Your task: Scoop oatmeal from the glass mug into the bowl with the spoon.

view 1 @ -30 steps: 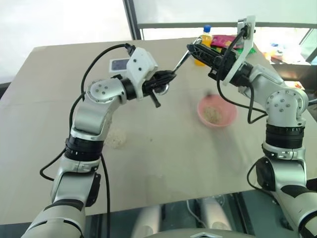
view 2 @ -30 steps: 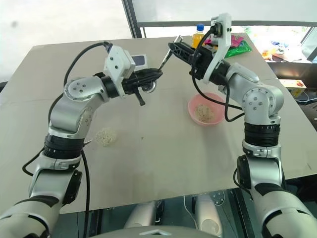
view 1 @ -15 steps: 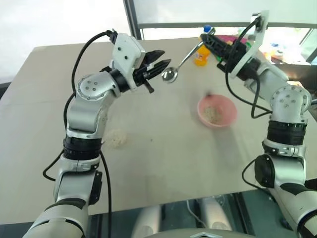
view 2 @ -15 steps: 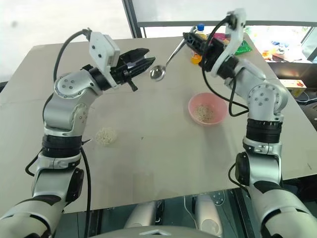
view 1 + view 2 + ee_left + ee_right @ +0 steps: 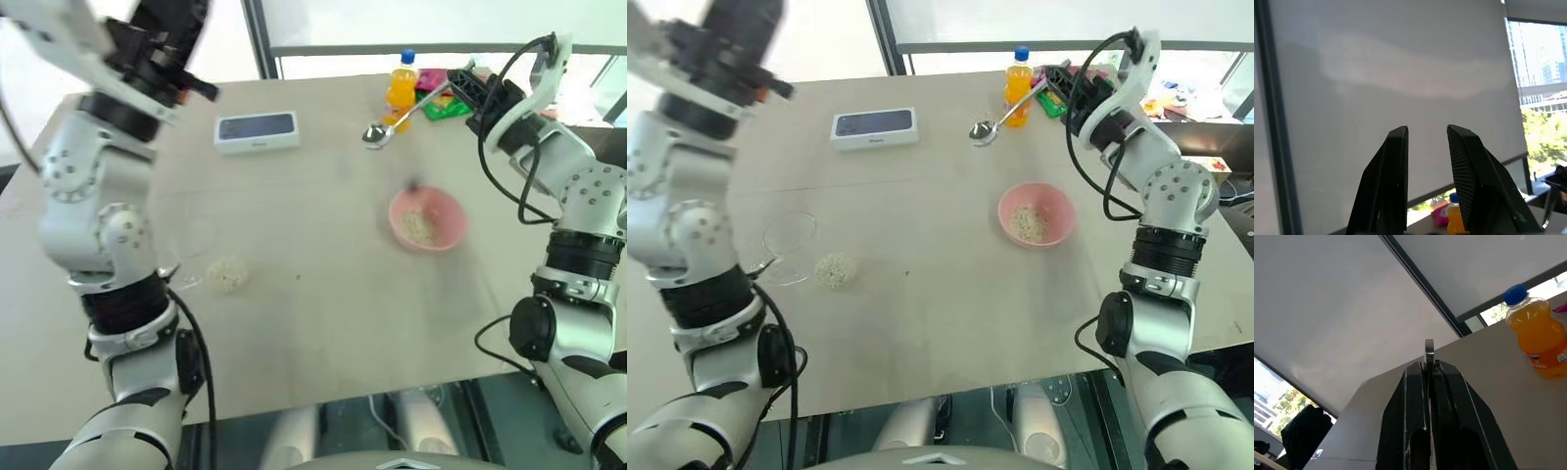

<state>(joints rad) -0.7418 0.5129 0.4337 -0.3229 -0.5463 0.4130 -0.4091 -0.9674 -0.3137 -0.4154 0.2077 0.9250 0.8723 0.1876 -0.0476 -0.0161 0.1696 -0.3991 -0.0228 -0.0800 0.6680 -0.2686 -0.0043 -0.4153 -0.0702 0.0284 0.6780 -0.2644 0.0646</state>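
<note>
Loose oatmeal inside the open mug would spill if the mug tipped, so my left gripper needs to grab the glass mug by its side handle next.
My right gripper is shut on the handle end of the silver spoon. It holds the spoon slanting down over the far right of the table, beside the orange bottle, and the handle tip shows between its fingers. The pink bowl sits nearer than the spoon with some oatmeal in it. A second small heap of oatmeal lies in the clear glass mug at the left. The clear glass mug holds that heap. My left gripper is open and empty, raised high at the far left.
A white flat box lies at the back middle of the table. An orange drink bottle with a blue cap stands at the back right, with colourful packets behind it. A window frame runs along behind the table.
My left gripper opened, came off the spoon's bowl end and swung up and to the left. My right gripper carried the spoon to the right. The white box and mug are now uncovered.
</note>
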